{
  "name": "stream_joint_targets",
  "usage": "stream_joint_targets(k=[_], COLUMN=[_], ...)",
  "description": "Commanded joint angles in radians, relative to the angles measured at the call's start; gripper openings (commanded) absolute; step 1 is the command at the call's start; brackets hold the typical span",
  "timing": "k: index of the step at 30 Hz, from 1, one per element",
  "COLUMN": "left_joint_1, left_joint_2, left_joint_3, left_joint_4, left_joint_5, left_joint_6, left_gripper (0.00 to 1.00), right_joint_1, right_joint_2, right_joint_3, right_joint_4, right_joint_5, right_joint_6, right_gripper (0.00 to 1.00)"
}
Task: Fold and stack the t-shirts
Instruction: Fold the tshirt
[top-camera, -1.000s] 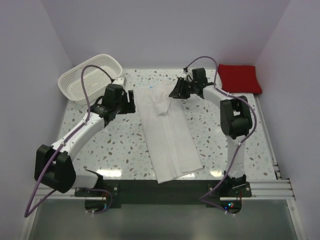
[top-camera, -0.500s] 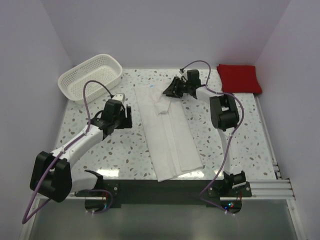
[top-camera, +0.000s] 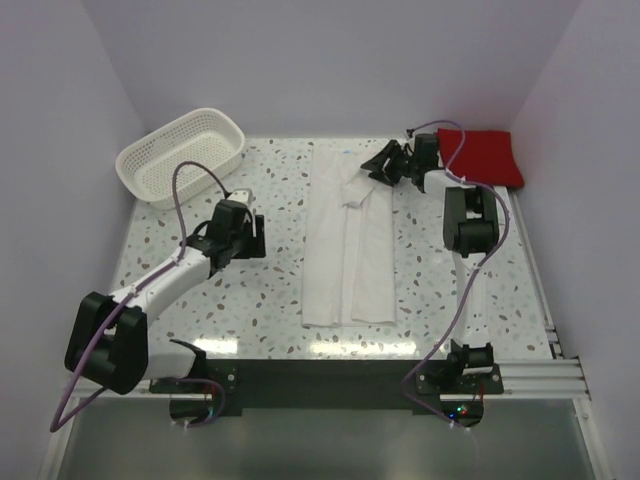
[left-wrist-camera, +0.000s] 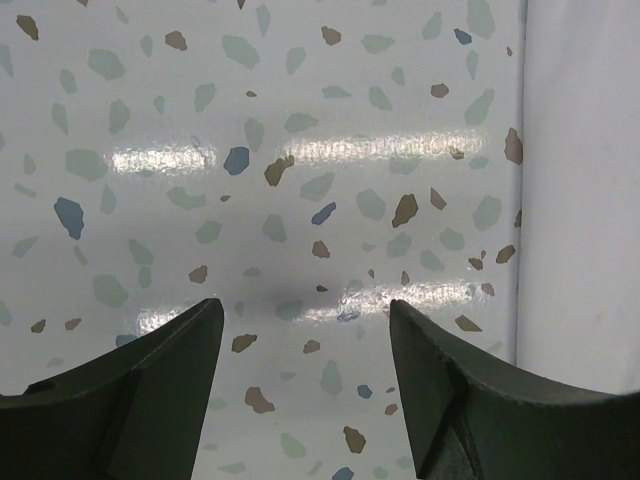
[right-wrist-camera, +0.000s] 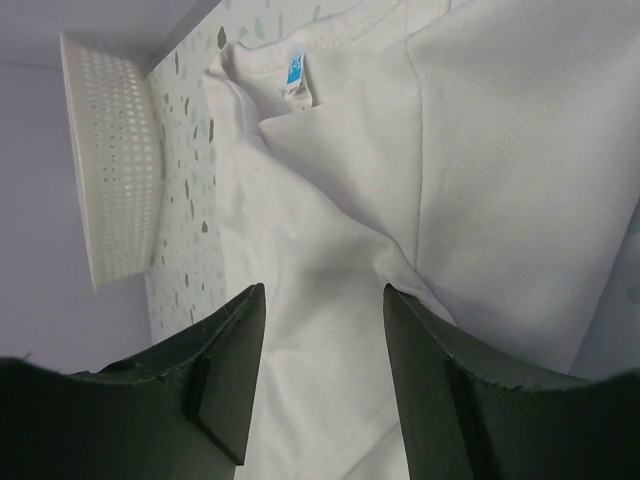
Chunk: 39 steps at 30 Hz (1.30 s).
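The robot will next use its right gripper to grab the white t-shirt (top-camera: 350, 240) by its outer hem corner, opposite the collar. The hem can then be folded toward the collar.
The white t-shirt (top-camera: 350, 240) lies folded into a long narrow strip down the middle of the table, collar end at the back. The right wrist view shows its collar with a blue label (right-wrist-camera: 297, 68) and folded sleeve. The red t-shirt (top-camera: 478, 156) lies folded at the back right corner. My right gripper (top-camera: 378, 163) is open and empty, just right of the white shirt's collar end; in its wrist view it (right-wrist-camera: 325, 300) hangs over the cloth. My left gripper (top-camera: 252, 232) is open and empty over bare table left of the shirt, whose edge shows in the left wrist view (left-wrist-camera: 580, 190).
A white lattice basket (top-camera: 181, 154) stands at the back left corner; it also shows in the right wrist view (right-wrist-camera: 110, 150). The walls close in the table at the back and both sides. The speckled tabletop (top-camera: 200, 310) is bare on the left.
The white shirt has been pulled straight, from slanted to lying lengthwise and shifted right at its top. My right gripper moved right toward the red shirt. The left arm moved down.
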Motion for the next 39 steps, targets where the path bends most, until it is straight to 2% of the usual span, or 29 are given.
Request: stream_joint_targets(k=[1,3,4,7,8,11,16,19,24,28,35,39], left_joint_1=[-0.001,-0.007,-0.029,-0.084,-0.093,-0.124,-0.205,-0.263,-0.334,-0.362,-0.396,-0.42], left_joint_2=[0.017,0.03,0.034,0.04,0.04,0.037,0.017,0.017,0.021,0.03,0.099,0.126], left_joint_3=[0.004,0.011,0.013,0.024,0.028,0.018,-0.005,-0.019,-0.042,-0.061,-0.044,-0.035], left_joint_4=[0.039,0.023,0.007,-0.036,-0.05,-0.099,-0.174,-0.207,-0.225,-0.225,-0.198,-0.187], left_joint_5=[0.033,0.068,0.071,0.085,0.093,0.132,0.171,0.192,0.231,0.234,0.271,0.271], left_joint_6=[-0.007,-0.027,-0.044,-0.081,-0.093,-0.139,-0.217,-0.262,-0.325,-0.351,-0.366,-0.377], left_gripper=[0.72,0.73,0.73,0.73,0.73,0.72,0.7,0.69,0.68,0.67,0.65,0.62], right_joint_1=[0.014,0.017,0.017,0.018,0.018,0.026,0.079,0.197,0.33,0.345,0.362,0.363], right_joint_2=[-0.056,-0.119,-0.204,-0.333,-0.422,-0.6,-0.861,-1.013,-1.206,-1.308,-1.274,-1.245], right_joint_3=[0.043,0.035,0.018,-0.08,-0.11,-0.326,-0.619,-0.822,-0.994,-1.124,-1.226,-1.252], right_joint_4=[-0.127,-0.241,-0.28,-0.444,-0.484,-0.602,-0.762,-0.829,-0.885,-0.837,-0.774,-0.728], right_joint_5=[0.014,0.011,0.026,0.11,0.144,0.25,0.425,0.46,0.46,0.445,0.361,0.363], right_joint_6=[-0.082,-0.165,-0.192,-0.301,-0.346,-0.402,-0.444,-0.431,-0.351,-0.274,-0.254,-0.251], right_gripper=[0.56,0.6,0.63,0.66,0.66,0.66,0.65,0.64,0.61,0.57,0.54,0.53])
